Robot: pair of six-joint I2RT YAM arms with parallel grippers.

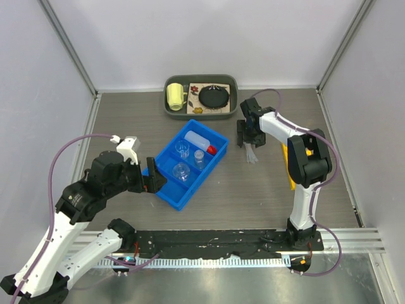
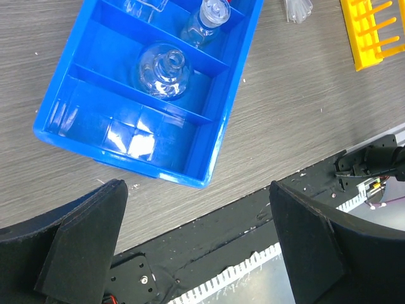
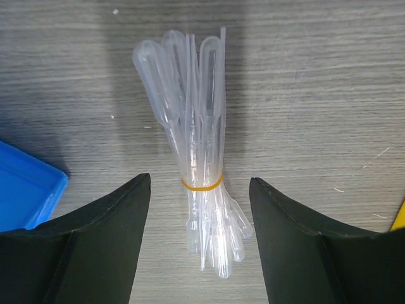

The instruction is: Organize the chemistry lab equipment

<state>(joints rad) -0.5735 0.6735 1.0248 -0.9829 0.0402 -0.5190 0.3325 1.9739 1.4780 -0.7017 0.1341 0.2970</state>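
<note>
Next, my right gripper grabs the bundle (image 3: pixel 193 126) of clear pipettes by its yellow-banded section (image 3: pixel 202 184), which leaves the bulb ends free to enter the bin.
A blue divided bin (image 1: pixel 179 192) holds a clear beaker (image 1: pixel 183 148), a round flask (image 1: pixel 181 171), a small stoppered flask (image 1: pixel 199 156) and a white red-capped squeeze bottle (image 1: pixel 199 142). A bundle of clear pipettes (image 1: pixel 251 153) tied with a yellow band lies on the table right of the bin. My right gripper (image 1: pixel 248 137) hovers over it, open. In the right wrist view the bundle (image 3: pixel 193 126) lies between the open fingers of the gripper (image 3: pixel 199 179), untouched. My left gripper (image 1: pixel 152 177) is open and empty at the bin's left side. A yellow tube rack (image 2: pixel 370 31) lies right of the pipettes.
A green tray (image 1: pixel 169 109) at the back holds a yellow mug (image 1: pixel 174 96) and a round black disc (image 1: pixel 213 96). In the left wrist view the bin (image 2: pixel 82 120) and the round flask (image 2: pixel 163 69) show above the black base rail (image 2: pixel 253 221). White walls enclose the table.
</note>
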